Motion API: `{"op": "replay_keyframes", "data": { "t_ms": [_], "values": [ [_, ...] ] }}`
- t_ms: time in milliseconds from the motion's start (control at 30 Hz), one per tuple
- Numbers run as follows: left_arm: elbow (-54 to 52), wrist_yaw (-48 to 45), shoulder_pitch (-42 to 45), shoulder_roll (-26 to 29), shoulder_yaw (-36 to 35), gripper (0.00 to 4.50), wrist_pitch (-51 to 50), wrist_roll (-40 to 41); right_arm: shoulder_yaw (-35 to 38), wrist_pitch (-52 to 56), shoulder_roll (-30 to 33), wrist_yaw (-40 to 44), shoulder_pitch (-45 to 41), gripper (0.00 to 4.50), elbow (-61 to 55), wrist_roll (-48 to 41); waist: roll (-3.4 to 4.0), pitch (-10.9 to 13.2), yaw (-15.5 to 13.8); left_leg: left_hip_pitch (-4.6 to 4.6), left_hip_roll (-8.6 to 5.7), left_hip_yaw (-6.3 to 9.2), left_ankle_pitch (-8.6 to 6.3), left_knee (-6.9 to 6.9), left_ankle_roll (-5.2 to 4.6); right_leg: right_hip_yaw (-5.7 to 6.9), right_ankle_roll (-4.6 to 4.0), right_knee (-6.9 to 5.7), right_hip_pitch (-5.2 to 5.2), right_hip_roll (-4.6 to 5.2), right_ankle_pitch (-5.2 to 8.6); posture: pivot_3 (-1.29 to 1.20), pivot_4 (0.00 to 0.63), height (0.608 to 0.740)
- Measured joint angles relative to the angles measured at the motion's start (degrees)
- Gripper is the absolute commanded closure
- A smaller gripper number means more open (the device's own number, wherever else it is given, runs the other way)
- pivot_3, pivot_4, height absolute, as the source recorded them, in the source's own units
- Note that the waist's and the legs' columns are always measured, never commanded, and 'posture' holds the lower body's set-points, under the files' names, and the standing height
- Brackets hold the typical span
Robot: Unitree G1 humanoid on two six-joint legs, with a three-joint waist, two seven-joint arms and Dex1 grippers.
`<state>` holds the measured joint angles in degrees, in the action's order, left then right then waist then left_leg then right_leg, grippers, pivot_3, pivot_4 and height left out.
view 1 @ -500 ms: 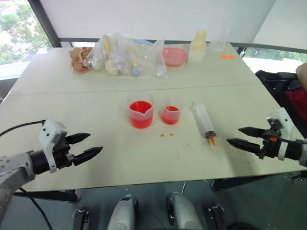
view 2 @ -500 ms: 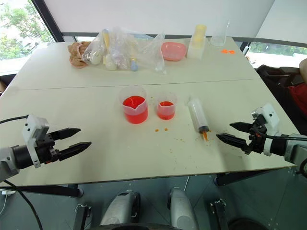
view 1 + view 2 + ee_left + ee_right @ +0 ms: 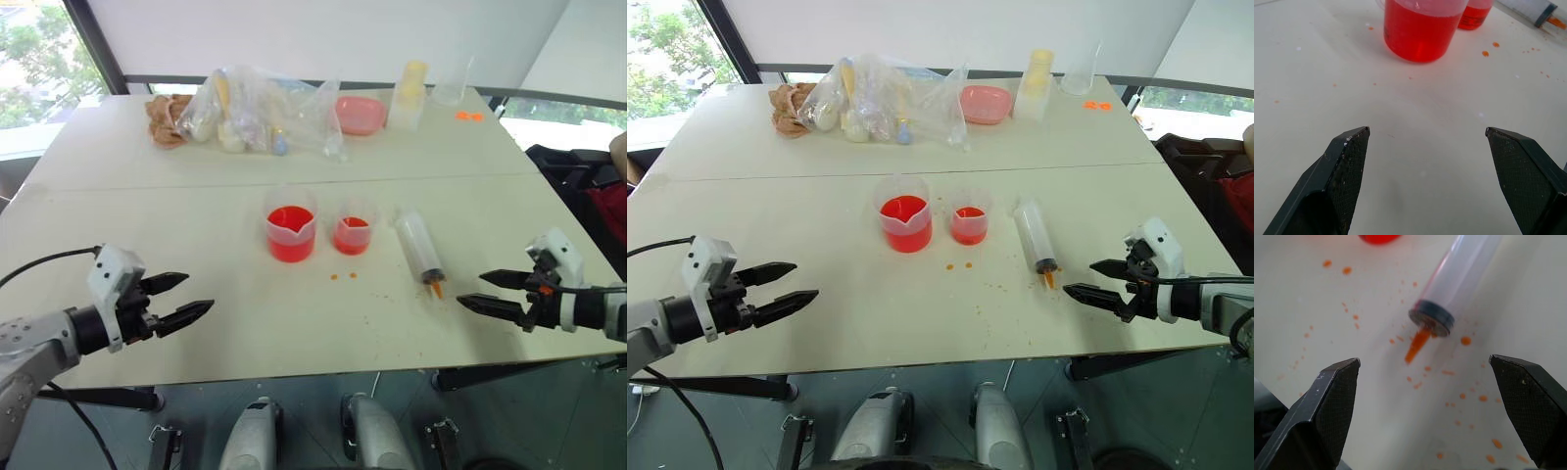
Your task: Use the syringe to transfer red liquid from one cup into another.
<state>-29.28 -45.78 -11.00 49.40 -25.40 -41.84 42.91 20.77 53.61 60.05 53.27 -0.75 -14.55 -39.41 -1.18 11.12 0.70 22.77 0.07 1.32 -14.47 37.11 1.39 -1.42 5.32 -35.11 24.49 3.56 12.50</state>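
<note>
Orange drops are spattered around the syringe's wet tip (image 3: 437, 290). I next need to pick up the syringe with my right gripper by its clear body (image 3: 417, 241), so it can transfer the red liquid.
The syringe (image 3: 418, 245) lies flat on the white table, its orange tip (image 3: 1417, 344) pointing toward the near edge. To its left stand the larger spouted cup (image 3: 290, 231) and the smaller cup (image 3: 351, 232), both holding red liquid (image 3: 1421, 34). My right gripper (image 3: 482, 292) hovers open just right of the syringe tip, nothing between its fingers (image 3: 1327, 406). My left gripper (image 3: 186, 299) is open over bare table at the near left, well short of the cups, with its fingers (image 3: 1347, 166) apart.
Small orange specks (image 3: 343, 276) dot the table near the syringe and cups. At the far edge lie clear plastic bags with items (image 3: 255, 113), a pink bowl (image 3: 358, 115), a yellowish container (image 3: 407, 93) and a clear cup (image 3: 449, 88). A seam (image 3: 294, 181) crosses the table.
My right gripper has shifted slightly left and down, nearer the syringe tip. The left gripper has barely moved.
</note>
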Motion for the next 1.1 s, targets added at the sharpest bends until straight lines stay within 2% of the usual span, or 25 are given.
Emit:
{"op": "replay_keyframes", "data": {
  "t_ms": [167,300,400,567,667,833,967,1033,1100],
  "values": [
    [0.08,-0.16,0.31,0.09,0.03,0.51,0.17,-1.10,-1.35,2.50,0.45,-0.49,-4.56,0.07,1.13,-0.02,0.00,0.00,0.22,-0.02,-0.01,-0.02,0.00,0.01,0.00,0.00,0.01,0.00,0.00,-0.02,0.00,0.00,0.150,0.740],
    [0.08,-2.56,4.13,3.83,-0.30,0.51,-1.79,1.15,-7.83,6.12,1.84,-1.77,-18.96,0.07,7.18,1.48,0.02,0.03,0.36,0.00,-0.02,-0.07,0.00,0.03,0.00,0.01,-0.21,-0.02,0.09,-0.04,-0.13,0.00,0.150,0.740],
    [0.11,-5.10,8.64,7.32,-0.86,0.51,-4.11,4.78,-16.35,5.85,0.80,-2.01,-31.47,0.07,14.61,6.36,0.03,0.04,0.47,0.16,-0.02,-0.09,0.00,0.00,0.00,0.01,-0.21,0.00,0.24,-0.04,-0.14,0.00,0.150,0.740],
    [-0.14,-6.96,15.01,10.42,-0.74,0.51,-6.07,8.29,-28.00,13.96,-7.68,-3.99,-51.31,0.07,33.64,13.15,0.03,0.04,0.48,0.71,-0.11,-0.11,0.02,0.02,0.00,-0.01,-0.17,-0.11,0.80,-0.05,-0.19,0.00,0.150,0.740],
    [-0.60,-5.59,17.80,9.94,-0.59,0.51,-6.62,10.08,-31.64,16.56,-11.96,-4.42,-58.38,0.07,44.59,16.69,0.04,0.04,0.16,0.72,-0.12,-0.08,0.02,-0.03,0.00,0.02,-0.15,-0.11,0.81,-0.05,-0.20,0.00,0.150,0.740],
    [-2.98,-3.00,17.01,7.56,0.45,0.51,-6.54,10.47,-36.21,17.06,-17.34,-1.21,-64.32,0.07,54.45,20.16,0.05,0.05,0.38,0.73,-0.17,-0.11,0.00,-0.05,-0.02,0.01,0.05,-0.11,0.80,-0.01,-0.31,0.00,0.150,0.740],
    [-3.51,-1.63,14.68,5.57,1.72,0.51,-5.84,8.84,-40.49,16.24,-20.55,1.62,-65.07,0.07,57.67,23.16,0.05,0.05,0.46,0.70,-0.16,-0.08,0.01,-0.03,-0.02,0.02,0.06,-0.20,0.81,-0.04,-0.31,0.00,0.150,0.740],
    [-3.58,-1.19,14.35,5.04,1.98,0.51,-4.84,7.88,-41.44,15.21,-20.91,2.62,-65.13,0.62,58.15,24.81,0.00,0.02,0.38,0.65,-0.16,-0.06,0.01,0.00,-0.02,0.03,0.05,-0.22,0.74,-0.05,-0.31,0.00,0.150,0.740],
    [-3.66,-0.59,13.81,4.39,2.38,0.51,-3.75,6.41,-42.20,13.24,-21.45,2.85,-65.11,1.48,59.24,26.86,-0.01,0.01,0.41,0.60,-0.16,-0.08,0.01,0.03,-0.02,0.03,0.05,-0.21,0.67,-0.04,-0.31,0.00,0.150,0.740]
  ]
}}
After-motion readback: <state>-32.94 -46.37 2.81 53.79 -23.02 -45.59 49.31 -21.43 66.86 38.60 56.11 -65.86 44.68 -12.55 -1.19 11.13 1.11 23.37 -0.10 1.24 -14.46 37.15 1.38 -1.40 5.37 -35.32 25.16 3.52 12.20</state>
